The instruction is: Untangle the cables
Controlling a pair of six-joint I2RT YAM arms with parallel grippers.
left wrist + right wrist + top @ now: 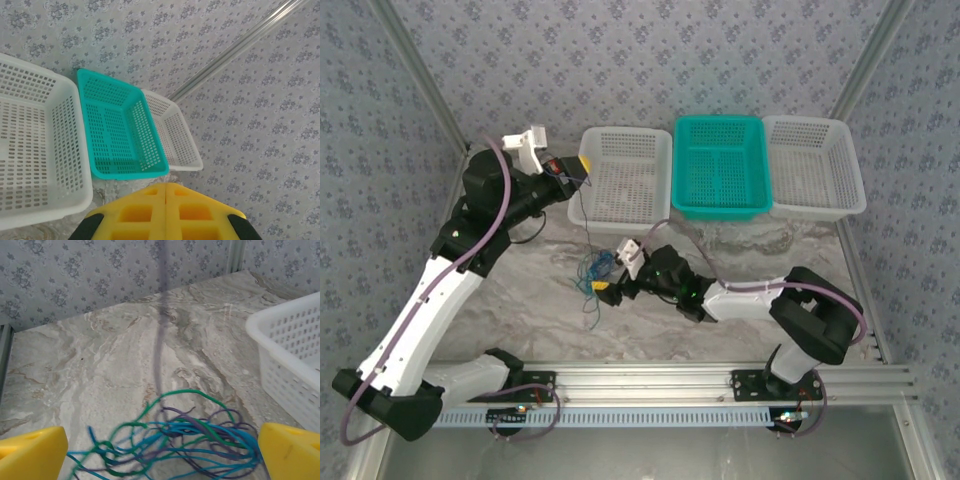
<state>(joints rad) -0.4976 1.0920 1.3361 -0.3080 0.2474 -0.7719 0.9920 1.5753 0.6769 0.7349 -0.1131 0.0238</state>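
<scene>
I should next grip the near side of the tangle across its bunched cables with my right gripper and leave the taut purple cable free, so my left gripper can untangle it.
The cables (596,270) lie in a loose tangle of blue, teal-green and dark purple strands on the marble table, in front of the left white basket. My right gripper (162,460) is low over the tangle (200,440) and open, one yellow finger (30,455) on each side of it; its place from above is (612,278). My left gripper (584,172) is raised by the left basket's near-left corner, with its yellow jaws (166,186) pressed together. A thin purple strand (160,330) rises taut from the tangle toward it, so it looks shut on that strand.
Three empty baskets line the back of the table: a white one (625,180), a teal one (720,170) and another white one (815,165). The left white basket's wall (290,355) stands close on my right gripper's right. Bare marble lies to the left of the tangle.
</scene>
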